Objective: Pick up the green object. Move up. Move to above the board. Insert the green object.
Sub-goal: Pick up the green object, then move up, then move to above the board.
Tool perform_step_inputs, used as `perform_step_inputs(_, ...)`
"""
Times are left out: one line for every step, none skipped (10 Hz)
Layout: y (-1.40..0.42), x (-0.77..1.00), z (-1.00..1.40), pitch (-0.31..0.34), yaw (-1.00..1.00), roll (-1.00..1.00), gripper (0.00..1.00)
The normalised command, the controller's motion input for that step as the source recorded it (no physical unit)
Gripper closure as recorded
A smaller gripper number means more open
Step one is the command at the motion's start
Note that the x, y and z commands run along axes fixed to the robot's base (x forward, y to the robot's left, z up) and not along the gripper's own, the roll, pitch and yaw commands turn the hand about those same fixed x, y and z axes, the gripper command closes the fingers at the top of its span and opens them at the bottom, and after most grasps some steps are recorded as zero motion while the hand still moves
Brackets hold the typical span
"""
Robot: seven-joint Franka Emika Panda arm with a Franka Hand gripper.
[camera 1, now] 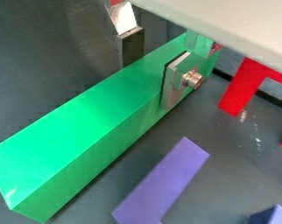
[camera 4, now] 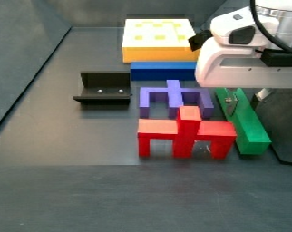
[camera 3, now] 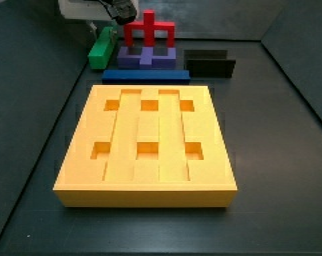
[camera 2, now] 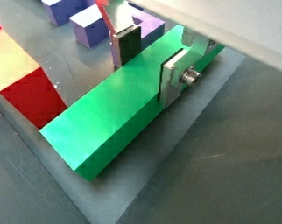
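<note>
My gripper already holds the green object (camera 3: 108, 32) around its middle, so it should lift it next. Then it will move the object above the board and insert it into the board (camera 3: 117, 140).
The green object (camera 1: 79, 144) is a long green bar lying flat on the dark floor; it also shows in a wrist view (camera 2: 109, 118) and in both side views (camera 3: 101, 47) (camera 4: 248, 122). My gripper (camera 1: 155, 66) (camera 2: 151, 61) is low over the bar's middle part and closed on it. One finger with a dark pad (camera 1: 130, 48) stands beside one long side, and the silver plate finger (camera 1: 179, 79) sits at the other side. The board (camera 3: 117, 140) (camera 4: 159, 38) is a yellow-orange slab with six square holes, lying apart from the bar.
A red piece (camera 3: 153, 30) (camera 4: 185, 134) and a purple piece (camera 3: 150, 55) (camera 4: 179, 98) lie beside the green bar, and a flat blue bar (camera 3: 144, 74) (camera 4: 160, 71) lies next to the board. The fixture (camera 3: 211, 62) (camera 4: 106, 88) stands nearby.
</note>
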Motion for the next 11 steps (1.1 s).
perform_step_inputs(0.0,0.0,0.0,0.0,0.0,0.0,1.0)
perform_step_inputs(0.0,0.0,0.83,0.0,0.0,0.0,1.0)
perform_step_inputs(-0.02,0.04,0.84,-0.01,-0.06,0.0,1.0)
perform_step_inputs(-0.01,-0.03,0.62,0.062,-0.06,0.04,1.0)
perform_step_inputs(0.0,-0.04,0.45,0.076,-0.05,0.09,1.0)
perform_step_inputs(0.0,0.0,1.4,0.0,0.0,0.0,1.0)
perform_step_inputs(0.01,0.0,1.4,0.0,0.01,-0.01,1.0)
perform_step_inputs(0.0,-0.06,1.4,0.048,0.01,0.0,1.0)
perform_step_inputs(0.0,-0.06,1.4,0.028,0.01,0.05,1.0)
perform_step_inputs(0.01,-0.01,1.4,0.038,0.0,0.04,1.0)
perform_step_inputs(0.01,0.01,1.4,0.062,0.0,0.0,1.0)
